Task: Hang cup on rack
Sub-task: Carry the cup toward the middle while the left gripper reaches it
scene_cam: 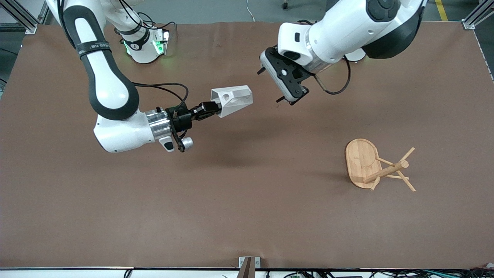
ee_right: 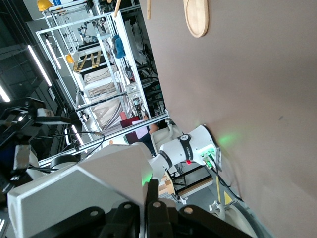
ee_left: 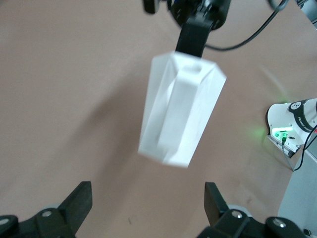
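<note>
The white cup's round hole (scene_cam: 226,97) should stay free for the rack, so my left gripper should grab the white cup by its narrow end (scene_cam: 246,98) next.
The white faceted cup (scene_cam: 232,99) hangs in the air over the brown table, and my right gripper (scene_cam: 211,109) is shut on its rim end. It also shows in the left wrist view (ee_left: 181,114) and the right wrist view (ee_right: 84,186), where my right gripper (ee_right: 151,201) grips its wall. My left gripper (scene_cam: 269,86) is open and empty in the air beside the cup's bottom end, apart from it, with its fingers (ee_left: 79,203) spread wide. The bamboo rack (scene_cam: 376,166) stands upright toward the left arm's end, with its oval base (ee_right: 196,17) flat on the table.
The right arm's base (scene_cam: 148,46) glows green at the table's back edge, with black cables by it. A small metal bracket (scene_cam: 249,264) sits at the table's front edge. The brown table (scene_cam: 247,216) stretches wide between cup and rack.
</note>
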Robot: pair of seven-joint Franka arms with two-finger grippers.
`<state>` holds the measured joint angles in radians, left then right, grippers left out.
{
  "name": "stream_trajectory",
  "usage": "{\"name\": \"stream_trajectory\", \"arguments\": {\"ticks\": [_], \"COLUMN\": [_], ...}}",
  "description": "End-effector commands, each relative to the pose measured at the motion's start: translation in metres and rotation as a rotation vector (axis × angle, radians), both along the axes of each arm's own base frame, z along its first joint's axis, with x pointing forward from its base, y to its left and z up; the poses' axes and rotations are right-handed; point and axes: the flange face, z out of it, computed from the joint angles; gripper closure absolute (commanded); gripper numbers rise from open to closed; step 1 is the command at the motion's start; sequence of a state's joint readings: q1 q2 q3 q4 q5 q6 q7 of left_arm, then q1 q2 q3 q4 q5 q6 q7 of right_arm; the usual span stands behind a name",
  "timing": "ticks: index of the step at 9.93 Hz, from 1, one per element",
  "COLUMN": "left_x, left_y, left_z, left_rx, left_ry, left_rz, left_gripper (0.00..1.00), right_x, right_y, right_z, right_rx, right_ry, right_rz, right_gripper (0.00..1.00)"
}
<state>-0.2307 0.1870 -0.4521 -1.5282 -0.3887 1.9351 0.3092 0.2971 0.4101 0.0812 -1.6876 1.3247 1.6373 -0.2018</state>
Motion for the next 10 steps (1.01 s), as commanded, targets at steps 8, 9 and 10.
{"name": "stream_trajectory", "arguments": {"ticks": [8,9,10], "left_x": [-0.024,-0.025,-0.025], "left_y": [-0.043,-0.044,-0.045], "left_z": [-0.052,-0.060,-0.061], "left_rx": [0.069,0.080,0.081], "left_ry": [0.019,0.031,0.033], "left_rz": [-0.019,-0.022,-0.024], "left_gripper": [0.00,0.00,0.00], "right_x": [-0.018,-0.020,-0.022], "right_y": [0.019,0.018,0.017], "right_z": [0.013,0.014,0.019], "right_rx": [0.013,0.012,0.013], "right_ry": [0.056,0.057,0.051], "right_rz": [0.006,0.007,0.007], "right_gripper": [0.99,0.99,0.99]}}
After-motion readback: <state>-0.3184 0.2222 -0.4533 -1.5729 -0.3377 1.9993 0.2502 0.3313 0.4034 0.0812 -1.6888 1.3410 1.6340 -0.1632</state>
